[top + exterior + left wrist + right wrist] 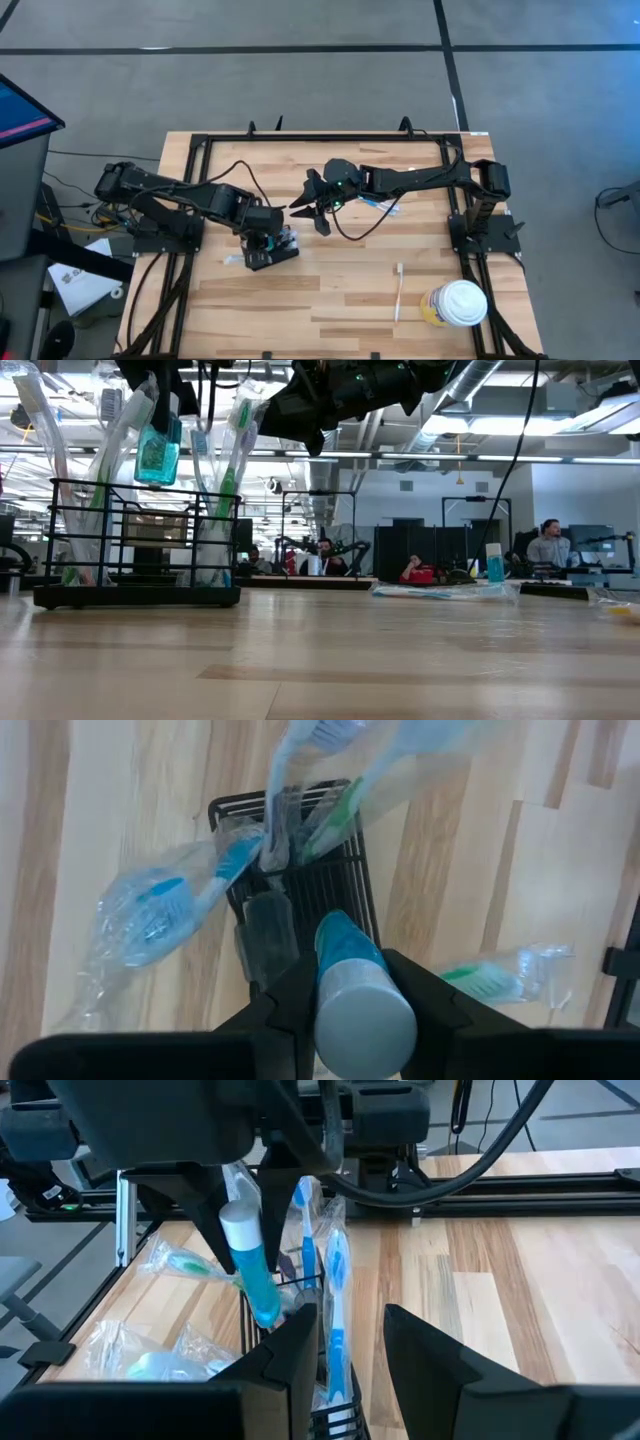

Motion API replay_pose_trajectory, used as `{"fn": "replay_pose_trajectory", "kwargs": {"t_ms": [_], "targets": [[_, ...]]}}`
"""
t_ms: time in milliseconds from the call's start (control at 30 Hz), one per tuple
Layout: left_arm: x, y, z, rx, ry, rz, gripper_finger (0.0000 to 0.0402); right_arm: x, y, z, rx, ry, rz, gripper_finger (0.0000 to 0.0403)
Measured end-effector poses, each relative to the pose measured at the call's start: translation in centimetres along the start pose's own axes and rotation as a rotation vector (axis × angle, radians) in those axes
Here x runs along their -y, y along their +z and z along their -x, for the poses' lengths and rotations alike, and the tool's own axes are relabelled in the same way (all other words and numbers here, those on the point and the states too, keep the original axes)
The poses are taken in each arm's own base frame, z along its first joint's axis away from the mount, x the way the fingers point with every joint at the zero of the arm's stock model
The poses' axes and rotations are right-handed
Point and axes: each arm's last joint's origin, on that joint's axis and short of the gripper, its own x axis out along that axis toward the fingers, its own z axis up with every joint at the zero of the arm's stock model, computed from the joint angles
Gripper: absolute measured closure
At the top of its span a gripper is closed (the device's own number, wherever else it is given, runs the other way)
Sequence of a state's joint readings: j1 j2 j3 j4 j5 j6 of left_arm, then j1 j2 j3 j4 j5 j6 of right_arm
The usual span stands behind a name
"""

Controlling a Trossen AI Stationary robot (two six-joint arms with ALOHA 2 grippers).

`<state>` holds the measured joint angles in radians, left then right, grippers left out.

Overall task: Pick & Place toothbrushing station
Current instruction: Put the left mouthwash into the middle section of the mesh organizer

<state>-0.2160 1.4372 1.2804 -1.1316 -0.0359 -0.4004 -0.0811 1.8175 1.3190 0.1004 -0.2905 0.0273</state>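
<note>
My left gripper now lowers the teal tube into the holder before releasing it, since the tube hovers with its lower end (pixel 338 926) above the wire rim (pixel 363 885).
The black mesh holder (pixel 272 248) stands on the table at its left middle, and also shows in the low view (pixel 135 550). Several plastic-wrapped toothbrushes (pixel 190 895) stick up out of it. My left gripper (pixel 270 238) is over the holder, shut on a teal tube with a white cap (pixel 250 1260). My right gripper (pixel 310 208) is open just right of the holder, above the table. In its wrist view a blue wrapped toothbrush (pixel 335 1305) standing in the holder shows beyond the gap between its fingers (pixel 345 1350). My left gripper pinches the teal tube between its two fingers (pixel 425 990), near the capped upper end (pixel 365 1020). The fingers come from above, pointing down. The tube hangs tilted with its cap up and its teal lower end (pixel 157 455) about level with the holder's top rim.
A bare white toothbrush (pixel 398 290) lies at the near right, beside a yellowish cup with a white lid (pixel 455 303). Wrapped items (pixel 380 203) lie under the right arm. Black frame rails (pixel 330 137) run round the table. People sit in the room behind.
</note>
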Motion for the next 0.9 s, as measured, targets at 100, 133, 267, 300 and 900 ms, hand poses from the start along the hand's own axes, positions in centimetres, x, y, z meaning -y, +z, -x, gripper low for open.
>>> {"fn": "replay_pose_trajectory", "kwargs": {"t_ms": [100, 133, 267, 300, 900], "targets": [[0.2, 0.0, -0.1, 0.008, 0.003, -0.007, 0.0318, 0.0, 0.0, 0.0, 0.000, 0.000, 0.000, 0.0294], [0.2, -0.1, -0.4, 0.007, 0.004, -0.007, 0.0318, 0.0, 0.0, 0.0, 0.000, 0.000, 0.000, 0.0294], [-0.1, -0.9, -2.0, -0.036, 0.022, -0.003, 0.0318, 0.0, 0.0, 0.0, 0.000, 0.000, 0.000, 0.0294], [-0.2, -1.1, -2.3, -0.046, 0.026, -0.001, 0.0318, 0.0, 0.0, 0.0, 0.000, 0.000, 0.000, 0.0294], [-0.2, -1.3, -3.7, -0.027, 0.011, 0.045, 0.0317, 0.0, 0.0, 0.0, 0.003, 0.000, 0.001, 0.0294]]}}
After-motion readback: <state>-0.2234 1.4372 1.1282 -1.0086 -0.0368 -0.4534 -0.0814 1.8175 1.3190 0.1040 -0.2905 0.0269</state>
